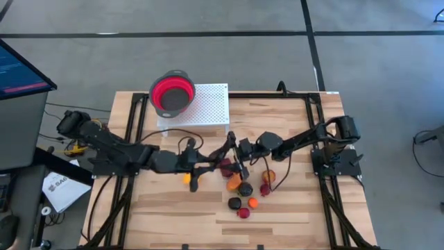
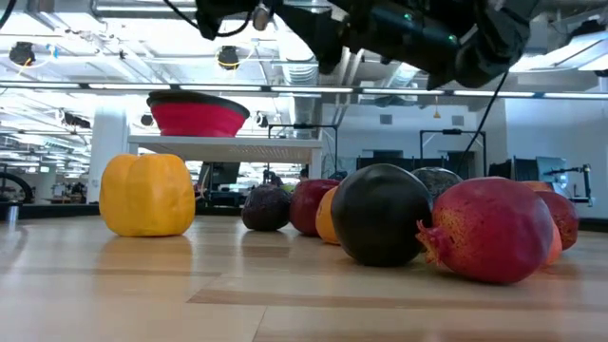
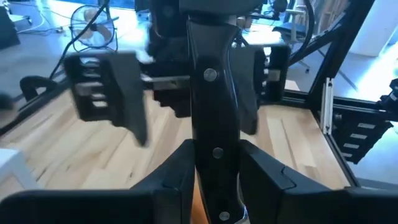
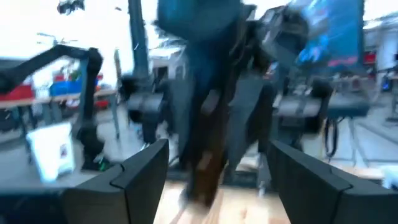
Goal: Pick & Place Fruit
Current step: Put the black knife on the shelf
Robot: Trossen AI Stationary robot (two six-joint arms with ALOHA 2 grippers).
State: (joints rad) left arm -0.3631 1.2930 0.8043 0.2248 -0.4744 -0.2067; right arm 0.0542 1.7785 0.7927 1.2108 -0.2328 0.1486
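Observation:
The right gripper takes hold of the knife by its black riveted handle next, to set the knife onto the white perforated board.
Toy fruits lie loose on the wooden table: a yellow one stands apart, and a cluster holds a black one, a red one and others. My left gripper hovers over the cluster's left side, shut on a black-handled knife. My right gripper faces it, open. Its fingers stand on either side of the knife's far end without visibly touching it. My left gripper pinches the knife's black riveted handle between its two fingers, about mid-handle. The fingers lie along the handle, which runs forward out of the hold toward the right gripper. The knife is off the table. Its blade is not visible.
A red bowl with a grey rim sits on a white perforated board at the table's far edge, left of centre. Black frame rails run along the table's sides. Bare wood lies toward the near edge.

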